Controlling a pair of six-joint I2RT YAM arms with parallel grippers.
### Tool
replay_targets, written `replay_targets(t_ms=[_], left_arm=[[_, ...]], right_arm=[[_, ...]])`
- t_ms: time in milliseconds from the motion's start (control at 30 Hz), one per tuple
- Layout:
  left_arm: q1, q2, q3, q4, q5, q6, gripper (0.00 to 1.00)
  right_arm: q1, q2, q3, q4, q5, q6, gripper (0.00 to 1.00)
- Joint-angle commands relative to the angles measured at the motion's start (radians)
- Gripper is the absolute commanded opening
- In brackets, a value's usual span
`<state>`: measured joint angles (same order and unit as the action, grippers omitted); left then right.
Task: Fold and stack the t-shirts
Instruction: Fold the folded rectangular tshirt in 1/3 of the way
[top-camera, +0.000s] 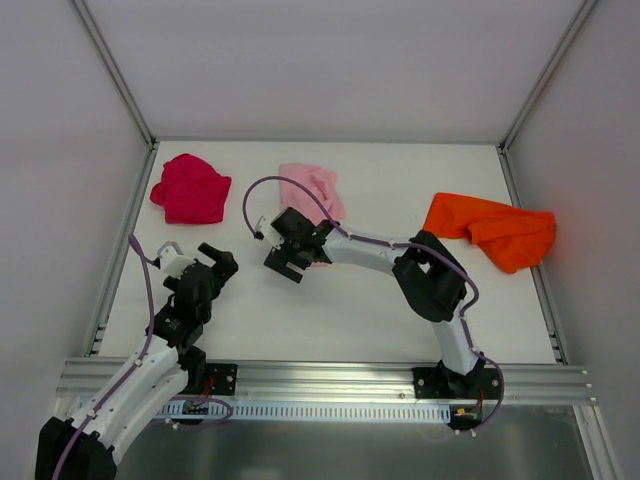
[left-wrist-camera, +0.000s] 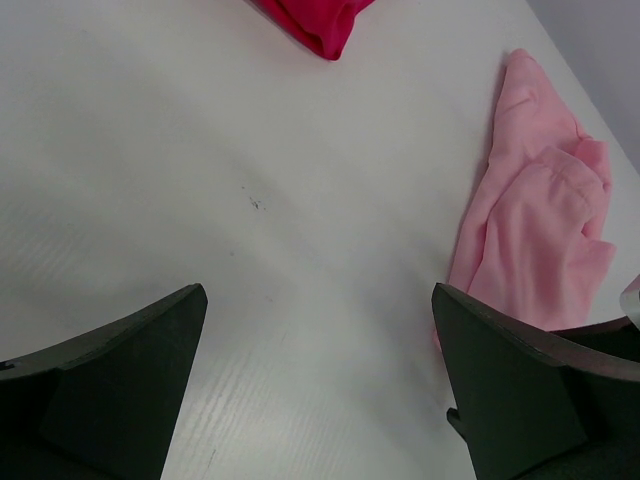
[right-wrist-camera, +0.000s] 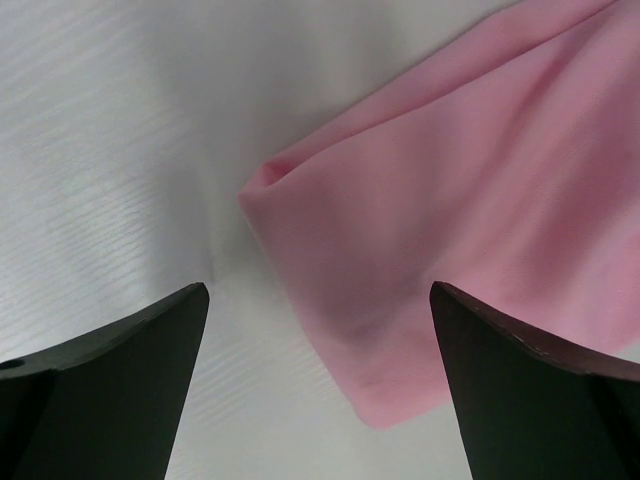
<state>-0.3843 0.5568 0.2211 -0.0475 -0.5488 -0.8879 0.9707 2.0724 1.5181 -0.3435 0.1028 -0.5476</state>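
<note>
The rest of the t-shirt should stay free to trail when it is pulled nearer for folding. My right gripper should grab the pink t-shirt (right-wrist-camera: 450, 220) by its near end next.
Three crumpled t-shirts lie along the back of the white table: a crimson one (top-camera: 190, 188) at the left, a light pink one (top-camera: 315, 185) in the middle, an orange one (top-camera: 495, 228) at the right. My right gripper (top-camera: 284, 264) hangs open just above the near end of the pink t-shirt (right-wrist-camera: 450, 220); that cloth corner lies between its jaws (right-wrist-camera: 318, 290), untouched. My left gripper (top-camera: 218, 262) is open over bare table (left-wrist-camera: 318, 292), left of the pink t-shirt (left-wrist-camera: 540, 230) and nearer than the crimson one (left-wrist-camera: 320, 22). Neither gripper holds anything.
Grey walls and metal rails (top-camera: 125, 240) close the table on the left, right and back. The right arm's elbow (top-camera: 430, 275) stretches across the table's middle right, just near of the orange shirt. An aluminium rail (top-camera: 320, 380) runs along the front edge.
</note>
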Motion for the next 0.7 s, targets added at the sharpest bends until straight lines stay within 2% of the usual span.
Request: replay_targets(t_ms=[0,267,333,367,400,467,533,567,667], left_arm=[[0.01,0.009,-0.009,0.043,0.021,0.033,0.99],[0.01,-0.041,-0.008,0.012,0.015,0.03,0.99],[0.01,-0.087,-0.015,-0.011,0.015,0.027,0.99],[0.01,-0.103,-0.019,-0.014,0.015,0.029,0.99],[0.01,-0.122,-0.019,-0.02,0.015,0.029,0.99],[0.01,-0.132,-0.019,-0.031,0.012,0.027,0.99],[0.012,-0.124,-0.02,-0.026,0.009,0.027,0.99],[0.012,-0.114,-0.019,-0.025,0.009,0.029,0.99],[0.01,-0.097,-0.016,-0.009,0.013,0.029,0.99]], right_arm=[[-0.001,0.021,0.057,-0.035,0.055,-0.037,1.0],[-0.017,0.046,0.064,-0.052,0.068,-0.041,1.0],[-0.02,0.046,0.06,-0.048,0.067,-0.034,0.95],[-0.02,0.046,0.057,-0.049,0.064,-0.029,0.9],[-0.02,0.045,0.059,-0.051,0.069,-0.026,0.8],[-0.021,0.038,0.048,-0.046,0.078,-0.017,0.72],[-0.021,0.032,0.04,-0.043,0.081,-0.008,0.57],[-0.021,0.023,0.024,-0.037,0.084,-0.002,0.44],[-0.023,0.005,-0.005,-0.022,0.097,0.011,0.19]])
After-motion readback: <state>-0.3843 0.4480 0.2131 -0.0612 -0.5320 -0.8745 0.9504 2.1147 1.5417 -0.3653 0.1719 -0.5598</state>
